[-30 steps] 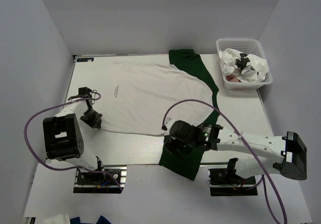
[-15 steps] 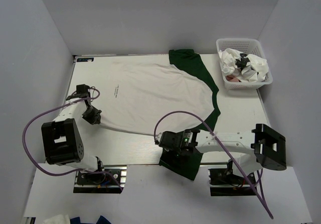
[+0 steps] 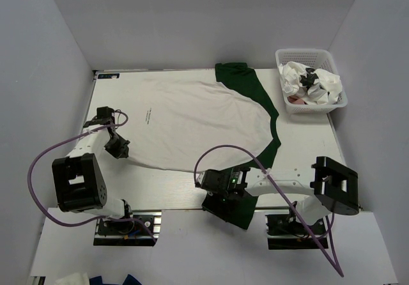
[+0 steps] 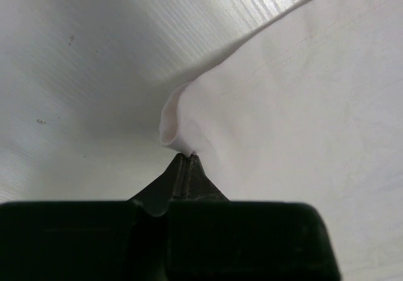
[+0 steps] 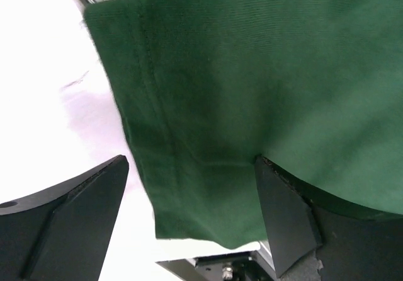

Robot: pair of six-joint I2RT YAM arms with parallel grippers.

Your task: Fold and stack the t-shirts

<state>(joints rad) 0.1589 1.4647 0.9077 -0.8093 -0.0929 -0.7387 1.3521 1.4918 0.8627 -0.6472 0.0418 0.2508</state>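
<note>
I should close my right gripper on the edge of the white t-shirt's green sleeve (image 3: 227, 215) now, because it lies between the open fingers and would get caught.
A large white t-shirt (image 3: 192, 115) with dark green sleeves lies spread flat on the table, and the end of its near sleeve hangs over the near table edge. My left gripper (image 3: 117, 146) is shut on the white t-shirt's near left corner; in the left wrist view a small fold of the white cloth (image 4: 179, 126) is pinched at the tips of that gripper (image 4: 187, 158). My right gripper (image 3: 211, 184) is open, low over the near green sleeve. The right wrist view shows the green sleeve lying between the wide-spread fingers of the right gripper (image 5: 189, 212).
A white lattice basket (image 3: 307, 52) at the back right holds crumpled white cloth with black print and a bit of pink. A bare strip of table (image 3: 166, 186) runs along the near edge on either side of the near sleeve. Grey walls close in both sides and the back.
My right arm has swung left along the near edge, bringing its open gripper over the near green sleeve. The left gripper has kept its hold, shifting only slightly.
</note>
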